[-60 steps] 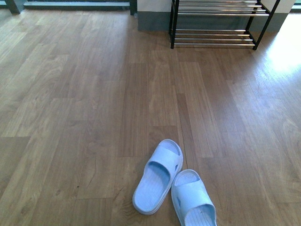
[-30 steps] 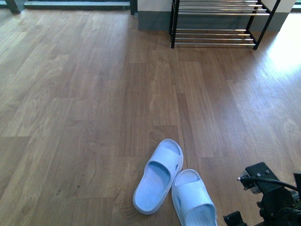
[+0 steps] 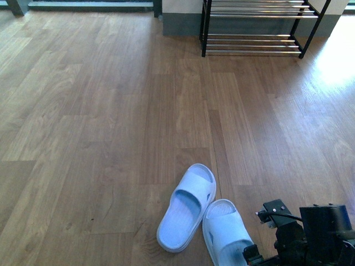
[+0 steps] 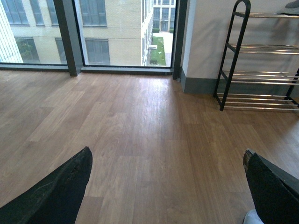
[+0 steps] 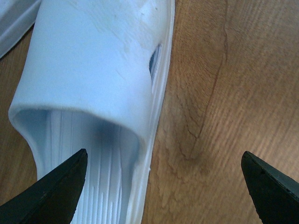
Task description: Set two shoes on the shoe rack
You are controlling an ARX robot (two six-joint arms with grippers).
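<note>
My right gripper grips the slide sandal by its strap's outer side edge (image 3: 247,239) next, since the strap arches open there, while the sandal's footbed spreads wide.
The two shoes are light blue slide sandals lying on the wood floor near the front. One shoe (image 3: 187,206) is angled, and the other shoe (image 3: 226,233) lies beside it to the right. The shoe rack (image 3: 252,37), with black side frames and chrome rods, stands far off against the wall and also shows as shoe rack (image 4: 259,74). My right arm (image 3: 310,238) is low at the right, next to the right-hand shoe. My right gripper (image 5: 163,156) is open over that shoe's (image 5: 93,70) outer edge, one finger above the footbed and one above the floor. My left gripper (image 4: 168,151) is open over bare floor.
Wide wood floor (image 3: 111,111) stretches between the shoes and the rack. A grey skirting wall (image 3: 180,23) runs beside the rack. Floor-to-ceiling windows (image 4: 112,32) with a dark post (image 4: 65,37) stand at the far left.
My right arm came into the front view from the lower right and moved left, closer to the right-hand shoe. The shoes have not moved.
</note>
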